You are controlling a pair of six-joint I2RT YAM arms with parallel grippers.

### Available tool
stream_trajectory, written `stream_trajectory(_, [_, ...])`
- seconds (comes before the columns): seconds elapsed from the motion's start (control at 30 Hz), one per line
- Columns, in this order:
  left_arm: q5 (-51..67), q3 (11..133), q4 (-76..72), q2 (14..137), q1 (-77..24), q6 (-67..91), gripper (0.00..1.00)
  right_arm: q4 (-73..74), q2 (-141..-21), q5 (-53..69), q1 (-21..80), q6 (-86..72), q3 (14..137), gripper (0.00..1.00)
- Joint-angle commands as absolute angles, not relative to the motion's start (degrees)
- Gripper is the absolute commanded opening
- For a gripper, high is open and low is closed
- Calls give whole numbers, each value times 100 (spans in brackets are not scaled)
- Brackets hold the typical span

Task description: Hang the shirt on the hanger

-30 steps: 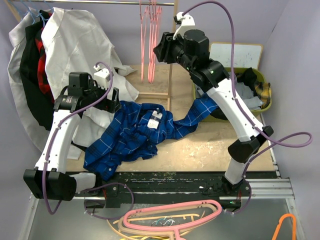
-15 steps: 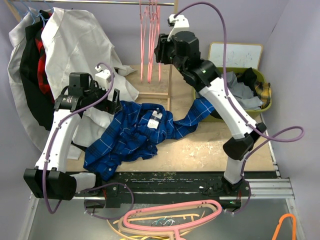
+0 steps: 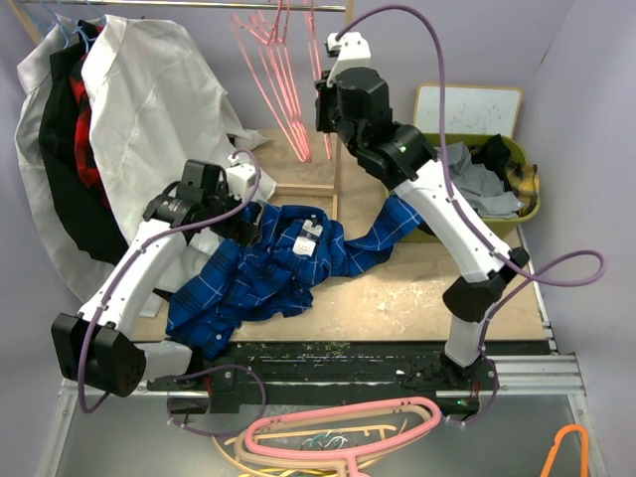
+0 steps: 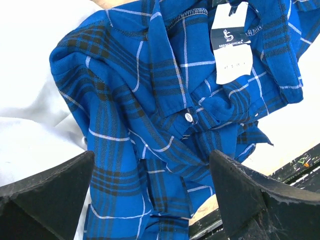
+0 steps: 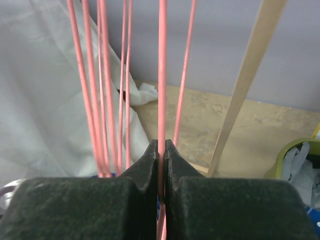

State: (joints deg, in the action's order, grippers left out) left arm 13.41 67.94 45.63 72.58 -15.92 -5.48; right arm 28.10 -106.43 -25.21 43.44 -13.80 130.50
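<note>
My left gripper will next take hold of the shirt by its front edge near the button, beside the collar. That will open the shirt so the hanger can go in.
The blue checked shirt (image 3: pixel 278 263) lies crumpled on the table, one sleeve reaching right towards the bin. In the left wrist view it (image 4: pixel 165 100) fills the frame, with a white tag at its collar. My left gripper (image 3: pixel 248 221) is open and empty just above the shirt's left part, its jaws (image 4: pixel 151 160) wide apart. Several thin pink hangers (image 3: pixel 283 99) hang tilted from the back rail. My right gripper (image 3: pixel 322 107) is shut on one thin pink hanger bar (image 5: pixel 162 75), pinched between the fingertips (image 5: pixel 161 146).
A large white garment (image 3: pixel 149 89) and dark and red clothes (image 3: pixel 60 129) hang at the back left. A green bin (image 3: pixel 532 214) with grey clothes stands right. A wooden post (image 3: pixel 338 169) is behind the shirt. A thick pink hanger (image 3: pixel 338 432) and an orange hanger (image 3: pixel 568 447) lie below the table.
My right gripper has moved onto the hangers and shut on one; the hangers have swung to a slant. My left gripper has moved right and down over the shirt.
</note>
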Motion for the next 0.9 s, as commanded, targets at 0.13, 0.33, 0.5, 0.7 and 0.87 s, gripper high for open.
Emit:
stream_trajectory(0.13, [1332,7010,4245,7609,-2013,-212,99,2735,-9798,-2728,4397,-1244,13297,0])
stream_trajectory(0.33, [322,7224,4129,8084,-2494,364,99,2401,-8578,-2254,4437,-1568,11698,0])
stream_trajectory(0.5, [-227,7340,3914,8367,-2706,640,99,1152,-6467,-1510,4467,-1622,8774,0])
stream_trajectory(0.7, [-599,7542,3786,8902,-2764,644,96,1704,-4569,-1492,4467,-2096,7239,0])
stream_trajectory(0.87, [-506,7654,3790,9335,-2801,574,74,2635,-3535,-1260,4463,-3030,6463,0])
